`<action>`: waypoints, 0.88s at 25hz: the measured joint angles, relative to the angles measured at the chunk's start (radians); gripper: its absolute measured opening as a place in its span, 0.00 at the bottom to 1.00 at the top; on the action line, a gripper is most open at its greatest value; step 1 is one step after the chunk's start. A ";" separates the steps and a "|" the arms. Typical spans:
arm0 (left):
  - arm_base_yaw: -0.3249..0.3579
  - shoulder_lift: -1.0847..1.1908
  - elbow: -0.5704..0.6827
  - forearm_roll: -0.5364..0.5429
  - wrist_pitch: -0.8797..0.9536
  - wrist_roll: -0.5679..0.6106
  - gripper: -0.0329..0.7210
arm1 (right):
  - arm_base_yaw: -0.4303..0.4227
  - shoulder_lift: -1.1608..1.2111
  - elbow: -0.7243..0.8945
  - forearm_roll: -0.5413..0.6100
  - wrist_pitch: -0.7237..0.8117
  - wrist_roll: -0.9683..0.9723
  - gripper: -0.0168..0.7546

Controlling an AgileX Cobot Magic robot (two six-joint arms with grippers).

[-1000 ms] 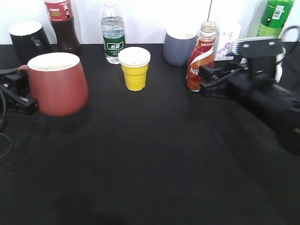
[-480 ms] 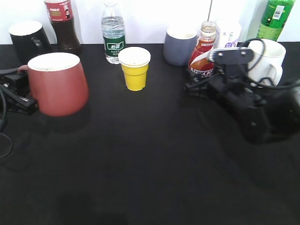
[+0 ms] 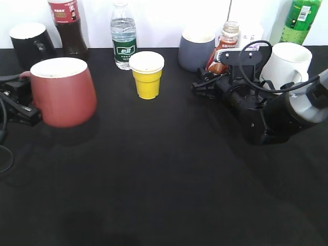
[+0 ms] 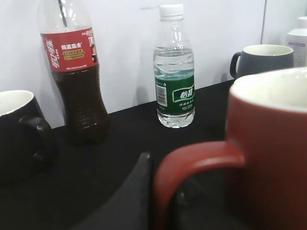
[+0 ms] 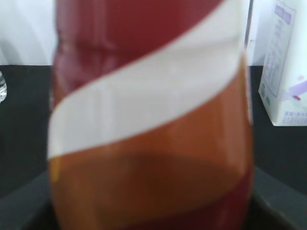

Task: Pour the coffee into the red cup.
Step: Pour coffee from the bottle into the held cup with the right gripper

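Observation:
I already hold the coffee bottle around its labeled body [image 3: 218,59] with my right gripper, which keeps the coffee bottle's opening [image 3: 230,25] free to pour.
The red cup [image 3: 64,92] is held upright in the air at the left, and fills the right of the left wrist view [image 4: 268,153]. My left gripper [image 3: 20,100] is shut on its loop handle [image 4: 192,160]. One finger [image 4: 132,196] presses the handle's outer side. The coffee bottle [image 3: 227,43] stands at the back right and fills the right wrist view [image 5: 148,143]. My right gripper [image 3: 209,86] is closed around its lower body, a finger [image 5: 24,203] on each side.
Along the back wall stand a black mug [image 3: 31,43], a cola bottle [image 3: 68,28], a water bottle [image 3: 124,36], a grey mug [image 3: 196,48], a white mug [image 3: 287,64] and a green bottle [image 3: 300,20]. A small yellow cup [image 3: 147,74] stands mid-table.
My right arm has swung left and down to the coffee bottle until its fingers flank the bottle's body. The bottle's top has shifted slightly right. The left gripper and red cup have not moved.

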 joint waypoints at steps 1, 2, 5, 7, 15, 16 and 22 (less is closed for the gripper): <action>0.000 0.000 0.000 0.006 0.000 0.000 0.10 | 0.000 0.000 0.000 -0.002 -0.001 -0.018 0.71; 0.000 0.000 0.000 0.021 0.000 0.000 0.10 | 0.000 -0.009 0.015 -0.009 -0.001 -0.038 0.71; 0.000 0.000 0.000 0.070 0.000 0.000 0.10 | 0.000 -0.124 0.129 -0.032 -0.008 -0.047 0.71; -0.005 0.000 0.000 0.087 0.000 0.000 0.10 | 0.000 -0.237 0.205 -0.106 -0.011 -0.047 0.71; -0.005 0.000 0.000 0.176 0.000 0.000 0.10 | 0.208 -0.400 0.103 -0.374 0.287 -0.053 0.71; -0.005 0.000 0.000 0.177 0.000 0.000 0.10 | 0.238 -0.399 0.057 -0.382 0.332 -0.096 0.71; -0.005 0.000 0.000 0.182 0.000 0.001 0.10 | 0.258 -0.355 0.002 -0.441 0.432 -0.385 0.71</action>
